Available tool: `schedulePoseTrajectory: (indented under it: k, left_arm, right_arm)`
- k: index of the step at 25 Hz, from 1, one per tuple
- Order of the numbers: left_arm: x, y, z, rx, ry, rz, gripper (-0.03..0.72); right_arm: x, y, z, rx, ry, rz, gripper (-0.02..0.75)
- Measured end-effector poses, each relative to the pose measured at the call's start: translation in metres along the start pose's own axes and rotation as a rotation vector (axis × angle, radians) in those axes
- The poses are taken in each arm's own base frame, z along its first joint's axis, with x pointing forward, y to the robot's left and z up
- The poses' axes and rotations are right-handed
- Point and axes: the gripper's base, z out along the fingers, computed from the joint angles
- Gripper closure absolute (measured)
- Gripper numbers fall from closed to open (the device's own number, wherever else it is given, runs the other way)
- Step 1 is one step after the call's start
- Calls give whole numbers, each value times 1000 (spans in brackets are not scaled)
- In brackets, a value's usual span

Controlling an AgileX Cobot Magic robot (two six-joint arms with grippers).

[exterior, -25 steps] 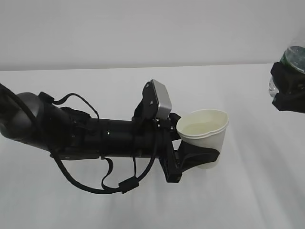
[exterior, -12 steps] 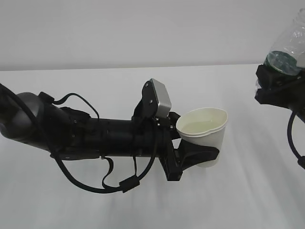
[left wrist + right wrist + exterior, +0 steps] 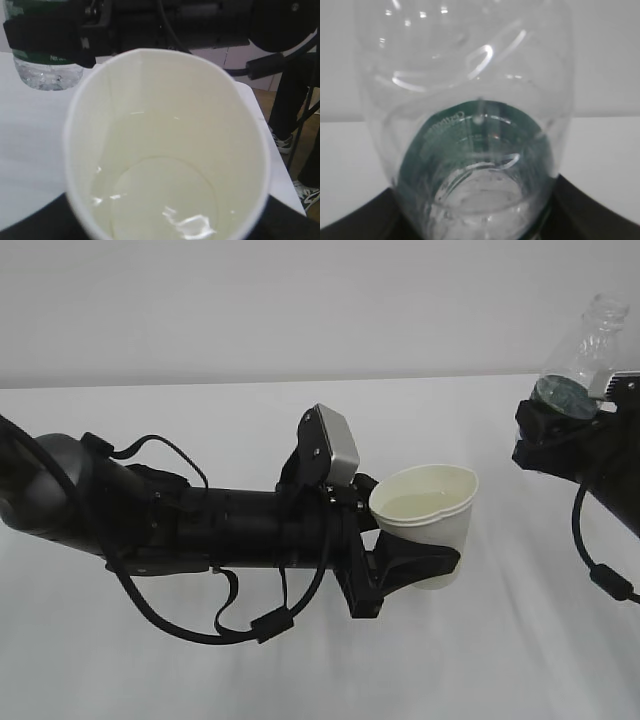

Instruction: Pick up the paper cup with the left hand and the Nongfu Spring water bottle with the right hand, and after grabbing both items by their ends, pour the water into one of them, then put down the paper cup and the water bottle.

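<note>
The robot's right hand should keep hold of the water bottle, because the bottle hangs at a tilt with its base above the white table. It should first lower the bottle about 10 cm and move about 5 cm toward the white cup, then let go.
The white paper cup (image 3: 428, 520) hangs above the table at mid-right, upright, with water (image 3: 165, 200) pooled inside. My left gripper (image 3: 422, 558) is shut on its lower half, one black finger (image 3: 405, 568) across the front. From the left wrist, the cup (image 3: 165, 125) fills the view. At the far right, my right gripper (image 3: 556, 432) is shut on the base end of the Nongfu Spring water bottle (image 3: 582, 350). The bottle's bare neck points up and to the right, away from the cup. The right wrist view looks up the bottle (image 3: 470, 100), with its green label and a little water at the base.
White table (image 3: 200, 670) runs under both arms, with a pale wall behind. A cable (image 3: 598, 572) loops down from the right arm. The left wrist view shows the table's right edge (image 3: 260, 115) and a person's legs and shoes (image 3: 287, 142) beyond it.
The right gripper has come leftward into view from the right edge, and the bottle's neck now shows pointing upward. The left arm and the cup have stayed put.
</note>
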Motion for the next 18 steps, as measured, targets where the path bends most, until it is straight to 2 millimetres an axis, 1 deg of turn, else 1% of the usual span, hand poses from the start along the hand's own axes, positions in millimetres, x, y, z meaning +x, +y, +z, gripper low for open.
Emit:
schedulePoseTrajectory:
  k: [6, 18]
  left_arm:
    - [0, 0, 0, -2, -1, -1, 250]
    - [0, 0, 0, -4, 0, -2, 250]
  right_arm:
    - [20, -2, 10, 4, 54, 8, 317]
    - [39, -4, 33, 8, 75, 12, 316]
